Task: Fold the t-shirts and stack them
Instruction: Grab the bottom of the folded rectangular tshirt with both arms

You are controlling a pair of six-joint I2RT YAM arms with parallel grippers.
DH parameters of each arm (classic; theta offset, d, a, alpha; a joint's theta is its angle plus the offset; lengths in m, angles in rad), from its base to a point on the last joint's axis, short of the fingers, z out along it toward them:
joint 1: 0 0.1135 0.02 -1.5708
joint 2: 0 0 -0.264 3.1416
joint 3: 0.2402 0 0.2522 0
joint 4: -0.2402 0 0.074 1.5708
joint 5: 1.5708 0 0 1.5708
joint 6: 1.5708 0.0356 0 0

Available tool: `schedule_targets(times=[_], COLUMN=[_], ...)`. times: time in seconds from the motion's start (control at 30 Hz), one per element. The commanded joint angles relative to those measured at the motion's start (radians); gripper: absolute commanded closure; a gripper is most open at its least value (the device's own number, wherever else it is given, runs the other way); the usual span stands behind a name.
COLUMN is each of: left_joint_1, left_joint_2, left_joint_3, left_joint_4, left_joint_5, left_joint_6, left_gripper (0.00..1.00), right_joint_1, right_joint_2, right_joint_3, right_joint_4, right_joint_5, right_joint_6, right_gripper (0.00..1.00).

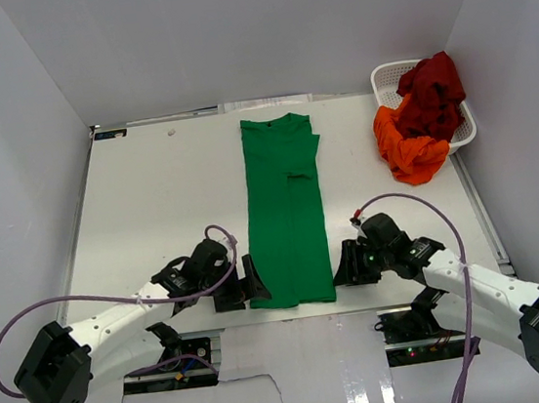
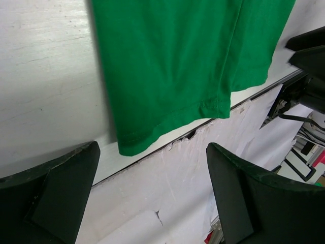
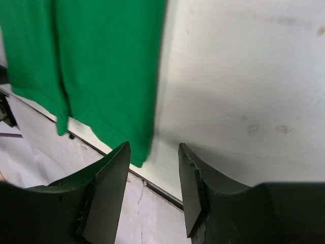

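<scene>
I need to grab the green t-shirt's near hem corner [image 1: 258, 304] [image 2: 133, 144] with my left gripper next, to match my right gripper's corner, and then fold the hem toward the collar.
The bright green t-shirt [image 1: 287, 209] lies flat on the white table, folded lengthwise into a long strip, collar at the far end, hem at the near edge. My left gripper [image 1: 255, 282] is open and empty just left of the hem's near corner; the green hem shows in the left wrist view [image 2: 167, 76]. My right gripper [image 1: 341, 266] is open and empty just right of the hem's other corner; the hem also shows in the right wrist view [image 3: 101, 71]. The orange t-shirt [image 1: 406, 150] and the dark red t-shirt [image 1: 433, 93] lie heaped in the basket at the far right.
A white lattice basket [image 1: 387, 77] stands at the table's far right corner, the orange shirt spilling over its near side. The table's near edge [image 2: 167, 147] runs right under both grippers. White walls enclose the table on three sides.
</scene>
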Motion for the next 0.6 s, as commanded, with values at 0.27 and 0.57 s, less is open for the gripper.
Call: schedule_targets(times=[0.27,0.57], left_joint_1=[0.001,0.001], left_joint_2=[0.117,0.098], left_joint_3=[-0.018,-0.052], left_joint_4=[0.096,0.066], left_joint_5=[-0.002,-0.019], left_joint_6=[0.005,-0.003], left_gripper=[0.09,0.39], right_joint_1=[0.159,0.165], right_joint_2=[0.101,0.064], right_joint_3=[-0.084,-0.061], right_joint_4=[0.188,0.115], right_joint_5=[-0.005,0.035], right_joint_6=[0.168,0.173], right_gripper=[0.56,0.71])
